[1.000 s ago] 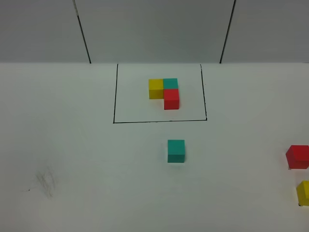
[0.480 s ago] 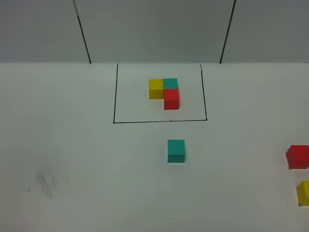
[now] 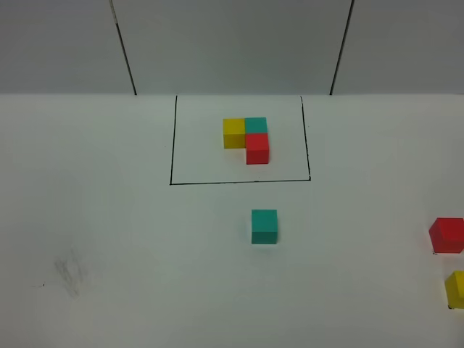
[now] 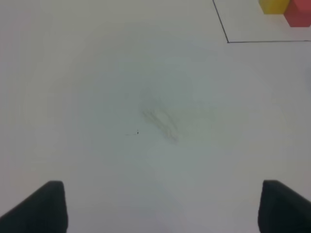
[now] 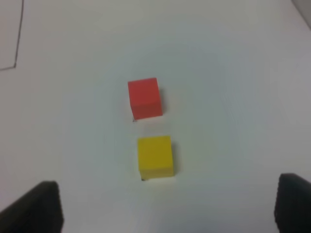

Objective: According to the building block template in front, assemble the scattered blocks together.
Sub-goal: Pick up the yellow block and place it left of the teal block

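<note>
The right gripper grabs the loose yellow cube (image 3: pixel 456 288) by its opposite sides next, to match the template beside the loose teal cube (image 3: pixel 264 226).
The building block template (image 3: pixel 246 139), an L of joined yellow, teal and red cubes, sits inside a black drawn rectangle at the back middle; its yellow and red cubes also show in the left wrist view (image 4: pixel 286 9). A loose teal cube (image 3: pixel 264 226) stands in front of the frame. A loose red cube (image 3: pixel 447 235) (image 5: pixel 144 98) and a loose yellow cube (image 3: pixel 456 288) (image 5: pixel 155 156) lie at the right edge. My left gripper (image 4: pixel 160 208) is open over bare table. My right gripper (image 5: pixel 165 208) is open, still well above the yellow cube. Neither arm shows in the exterior view.
The white table (image 3: pixel 130 239) carries a faint grey smudge (image 3: pixel 69 274) (image 4: pixel 160 119) at the front left. A grey wall with two dark vertical seams (image 3: pixel 125 51) rises behind the table's far edge.
</note>
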{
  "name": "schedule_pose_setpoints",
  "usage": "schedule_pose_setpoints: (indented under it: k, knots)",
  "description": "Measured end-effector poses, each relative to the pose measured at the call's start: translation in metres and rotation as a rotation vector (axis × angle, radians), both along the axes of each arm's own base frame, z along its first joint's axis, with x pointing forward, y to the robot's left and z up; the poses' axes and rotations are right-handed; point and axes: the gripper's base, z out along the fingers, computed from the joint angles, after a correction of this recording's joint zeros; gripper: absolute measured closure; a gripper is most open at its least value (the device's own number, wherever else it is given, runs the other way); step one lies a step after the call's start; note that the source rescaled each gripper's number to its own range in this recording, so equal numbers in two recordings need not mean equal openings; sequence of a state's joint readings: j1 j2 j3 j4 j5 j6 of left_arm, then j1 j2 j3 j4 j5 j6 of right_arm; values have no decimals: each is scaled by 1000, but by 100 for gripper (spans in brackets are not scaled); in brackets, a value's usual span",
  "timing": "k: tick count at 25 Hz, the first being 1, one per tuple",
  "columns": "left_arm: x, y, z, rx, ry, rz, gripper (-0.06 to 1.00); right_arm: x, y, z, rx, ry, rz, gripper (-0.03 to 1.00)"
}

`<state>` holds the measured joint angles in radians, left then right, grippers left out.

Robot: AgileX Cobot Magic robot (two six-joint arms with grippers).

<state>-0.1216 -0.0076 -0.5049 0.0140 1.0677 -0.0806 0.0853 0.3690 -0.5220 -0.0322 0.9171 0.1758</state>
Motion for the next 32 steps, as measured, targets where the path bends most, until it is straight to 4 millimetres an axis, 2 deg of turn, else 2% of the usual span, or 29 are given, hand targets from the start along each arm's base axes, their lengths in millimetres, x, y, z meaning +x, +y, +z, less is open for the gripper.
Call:
schedule_pose_setpoints:
  k: [7, 11, 15, 20, 23, 32]
  knots:
    - [0, 0, 0, 0, 0, 0, 18, 73, 7, -28, -19, 234, 15, 10]
    - [0, 0, 0, 0, 0, 0, 18, 103, 12, -44, -23, 370, 39, 10]
    - [0, 0, 0, 0, 0, 0, 18, 128, 16, -51, -31, 448, 55, 10]
    - [0, 0, 0, 0, 0, 0, 18, 153, 27, -61, -46, 516, 93, 10]
    - [0, 0, 0, 0, 0, 0, 18, 163, 27, -74, -61, 555, 76, 10]
    - [0, 0, 0, 0, 0, 0, 18, 182, 26, -113, -99, 647, 52, 10]
